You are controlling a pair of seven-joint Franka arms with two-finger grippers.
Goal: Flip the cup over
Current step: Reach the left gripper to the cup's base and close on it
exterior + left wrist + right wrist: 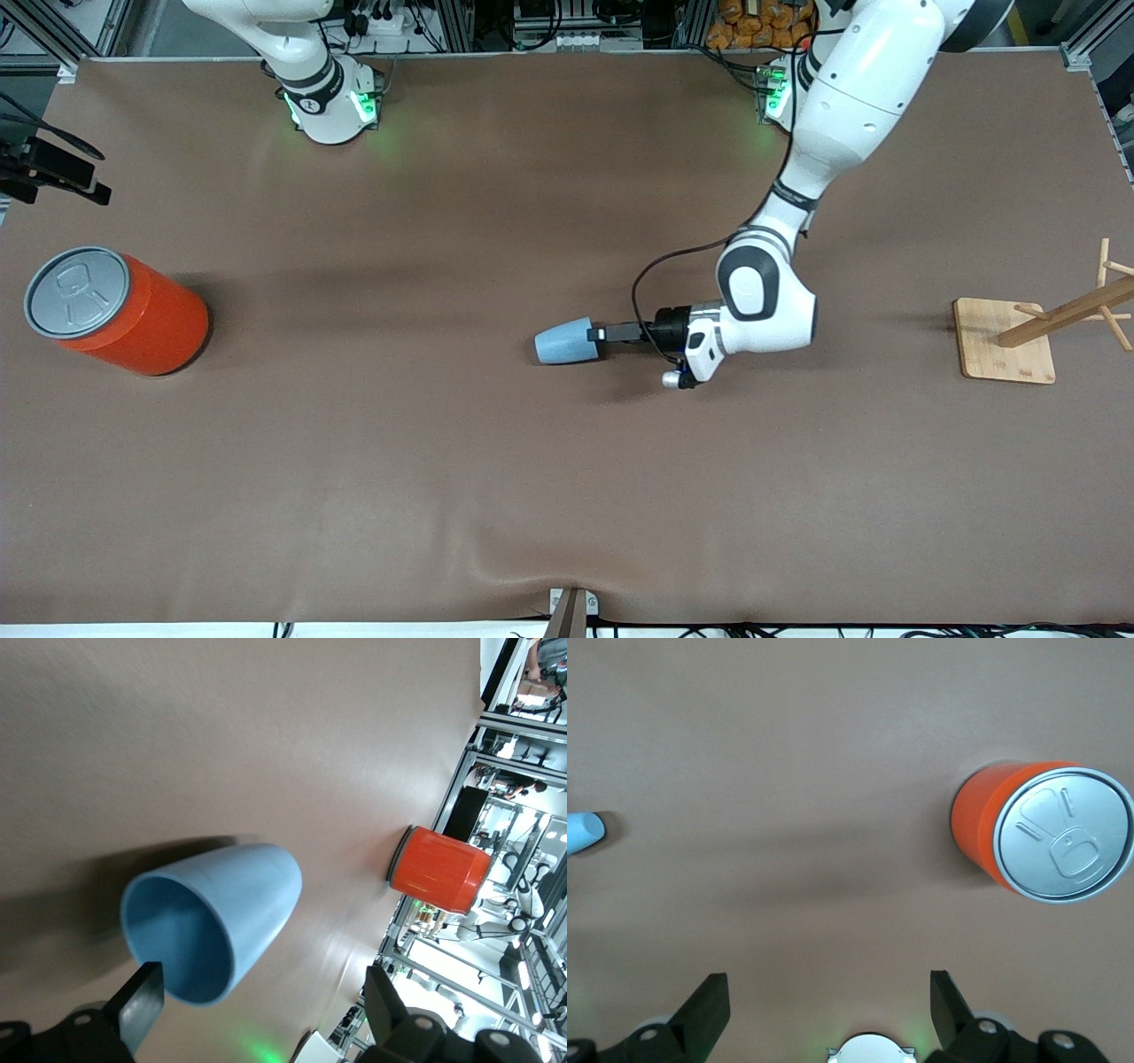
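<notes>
My left gripper's fingers stop at the rim [232, 958], short of the cup's inner side [202, 948], so it's too early to close. My left gripper should move about 4 cm toward the cup and about 1 cm down first, and only then close on the cup.
The light blue cup [563, 341] lies on its side near the middle of the table, with its darker blue mouth turned toward the left arm's end. My left gripper [601, 337] is low at that mouth and open, and nothing is gripped. In the left wrist view the cup [221, 912] sits off toward one of the fingers [142, 1001], whose tip overlaps the rim, while the left gripper [266, 1005] has bare table across the rest of its gap. My right gripper [828, 997] waits open, high over the table, with the cup's base [580, 831] at the frame's edge.
A large orange can [124, 310] with a grey pull-tab lid stands at the right arm's end of the table; it also shows as the can [1045, 833] and the can [438, 870]. A wooden rack on a square base [1005, 341] stands at the left arm's end.
</notes>
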